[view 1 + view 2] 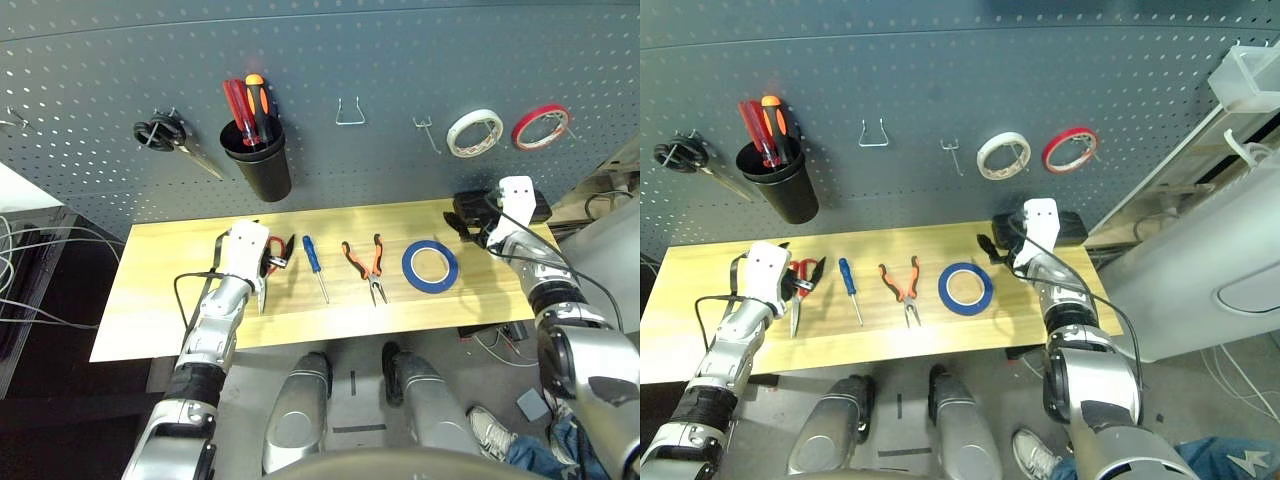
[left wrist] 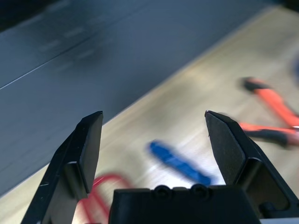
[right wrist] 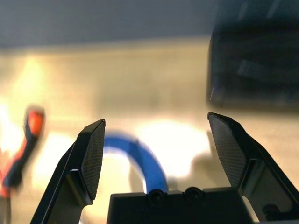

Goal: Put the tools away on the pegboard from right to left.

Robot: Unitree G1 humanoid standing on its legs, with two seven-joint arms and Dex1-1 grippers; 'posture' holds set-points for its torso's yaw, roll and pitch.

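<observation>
The fingers of my right gripper are still high above the blue tape roll [image 1: 430, 266] [image 3: 148, 161], so it is too early to close and the gripper moves lower first.
Four tools lie in a row on the wooden table [image 1: 150, 310]: red-handled scissors [image 1: 274, 250], a blue-handled screwdriver [image 1: 314, 262], orange-and-black pliers [image 1: 367, 265] and a blue tape roll [image 1: 430, 266]. My left gripper [image 2: 154, 135] hovers open over the scissors' handles, empty; its wrist view shows the screwdriver [image 2: 180, 163] and pliers [image 2: 275, 107] beyond. At the table's right end, just right of the blue tape [image 3: 140, 158], my right gripper [image 3: 156, 140] is open and holds nothing. The grey-blue pegboard [image 1: 400, 50] rises behind the table.
On the pegboard hang black-handled scissors [image 1: 165, 133], a black cup [image 1: 262, 165] with red and orange handles, two bare hooks [image 1: 349, 112] [image 1: 427, 133], a white tape roll [image 1: 474, 132] and a red one [image 1: 540, 127]. A black box [image 1: 468, 208] sits by my right gripper.
</observation>
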